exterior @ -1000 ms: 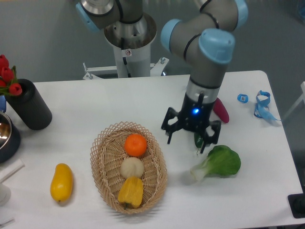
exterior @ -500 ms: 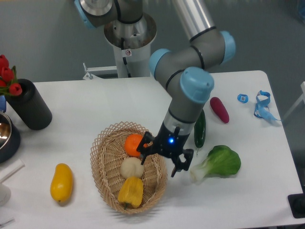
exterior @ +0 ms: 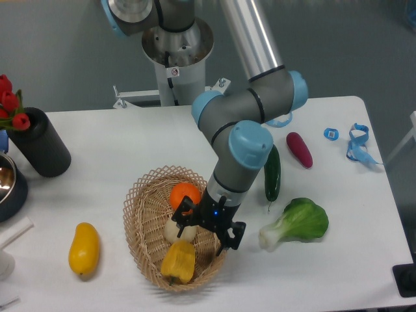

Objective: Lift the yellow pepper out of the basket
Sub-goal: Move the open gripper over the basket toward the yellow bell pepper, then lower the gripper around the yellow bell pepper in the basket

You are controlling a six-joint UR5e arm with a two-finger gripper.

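I will next grab the yellow pepper with my gripper by its blunt end (exterior: 182, 248) opposite the stem, to pick it up from the wicker basket (exterior: 140, 221).
The yellow pepper (exterior: 178, 262) lies in the near end of the oval wicker basket (exterior: 140, 221), stem end toward the front. Behind it in the basket are a pale round fruit (exterior: 174, 231) and an orange (exterior: 184, 194). My gripper (exterior: 207, 233) is open and empty, fingers pointing down, above the basket's right half. It hovers just behind and to the right of the pepper and does not touch it. It partly covers the pale fruit.
A smooth oval yellow fruit (exterior: 84, 247) lies left of the basket. A bok choy (exterior: 298, 222), a dark green cucumber (exterior: 272, 173) and a magenta eggplant (exterior: 299, 149) lie to the right. A black cylinder (exterior: 39, 143) with red tulips and a metal bowl (exterior: 8, 185) stand at the left edge.
My gripper has moved left and toward the front, from beside the cucumber to over the basket's right half, close to the pepper. It stays open. No fruit has moved.
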